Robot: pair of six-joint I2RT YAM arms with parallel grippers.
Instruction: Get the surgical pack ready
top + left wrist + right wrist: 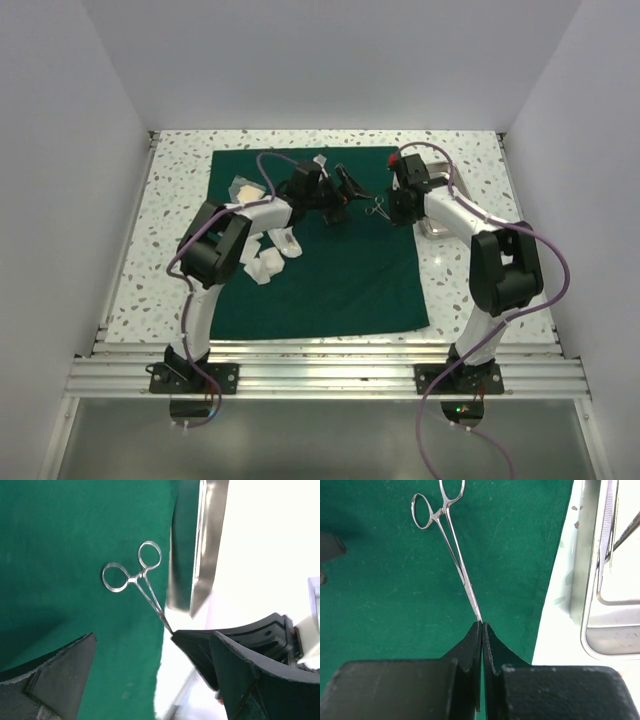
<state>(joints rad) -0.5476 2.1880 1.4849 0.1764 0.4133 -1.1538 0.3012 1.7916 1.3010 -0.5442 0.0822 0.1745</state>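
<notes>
My left gripper's fingers stop short of the forceps, with green drape point(330, 280) between them. It needs to move about 8 cm to the right and about 5 cm down before it closes on the forceps.
The surgical pack is a dark green drape point(330, 280) lying flat and spread out over the table. My right gripper point(482, 625) is shut on the tips of steel forceps point(451, 550), whose ring handles point away over the drape point(380, 580) near its right edge. In the top view the forceps point(374, 209) hang between the two grippers. My left gripper point(152, 636) stands open a short way left of the forceps point(135, 575), facing them with nothing between its fingers. The right gripper's black fingers point(195, 650) show in the left wrist view, pinching the forceps' tips.
A shiny steel tray point(587, 630) with instruments in it sits on the speckled table just right of the drape, partly under my right arm point(460, 215). White gauze packets point(265, 258) lie on the drape's left part, beside my left arm. White walls enclose the table.
</notes>
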